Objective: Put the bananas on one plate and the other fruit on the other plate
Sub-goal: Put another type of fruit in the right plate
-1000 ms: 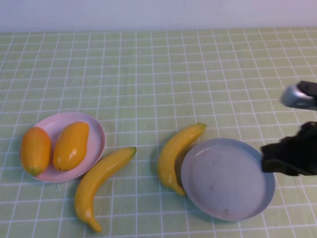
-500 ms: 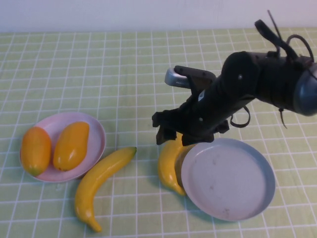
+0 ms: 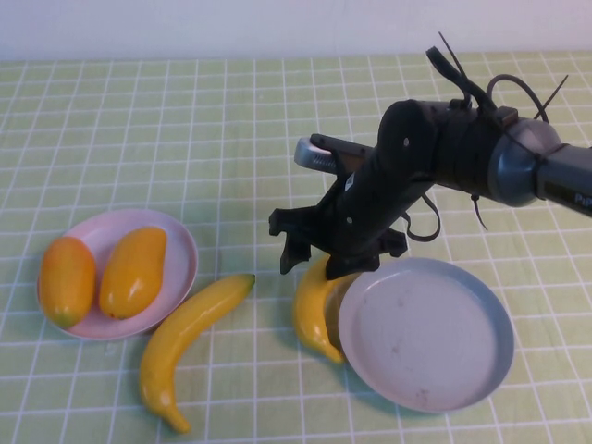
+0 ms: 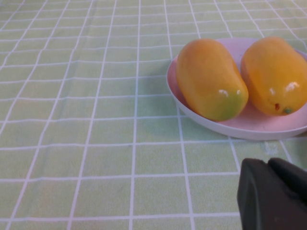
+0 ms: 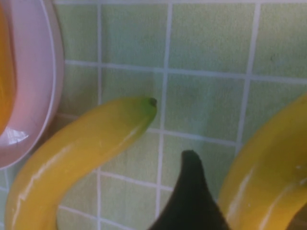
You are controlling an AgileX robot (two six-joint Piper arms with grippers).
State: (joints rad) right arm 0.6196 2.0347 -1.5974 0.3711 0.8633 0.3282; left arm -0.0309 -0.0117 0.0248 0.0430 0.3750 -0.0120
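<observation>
The long banana against the grey-blue plate's rim reaches far out with its tapered tip (image 3: pixel 330 351), so I will next grab it around its thick middle (image 3: pixel 315 285) with my right gripper.
Two mango-like fruits (image 3: pixel 67 280) (image 3: pixel 133 271) lie on the pink plate (image 3: pixel 182 248) at the left. One banana (image 3: pixel 190 338) lies on the cloth beside that plate. The other banana (image 3: pixel 313 310) lies against the left rim of the bare grey-blue plate (image 3: pixel 435 342). My right gripper (image 3: pixel 322 259) is open, down over this banana's upper half with a finger on each side. In the right wrist view a black finger (image 5: pixel 189 191) stands between the two bananas (image 5: pixel 86 148) (image 5: pixel 268 177). My left gripper (image 4: pixel 273 191) is shut, held back from the pink plate (image 4: pixel 249 127) holding both fruits (image 4: pixel 211 79) (image 4: pixel 273 74).
A green checked cloth (image 3: pixel 185 120) covers the whole table. A white wall (image 3: pixel 231 23) runs along the far edge. My right arm (image 3: pixel 481 157) stretches in from the right, above the grey-blue plate's far side.
My right arm has swung in from the right edge to above the banana by the grey-blue plate, then shifted a little left. Fruits and plates have not moved.
</observation>
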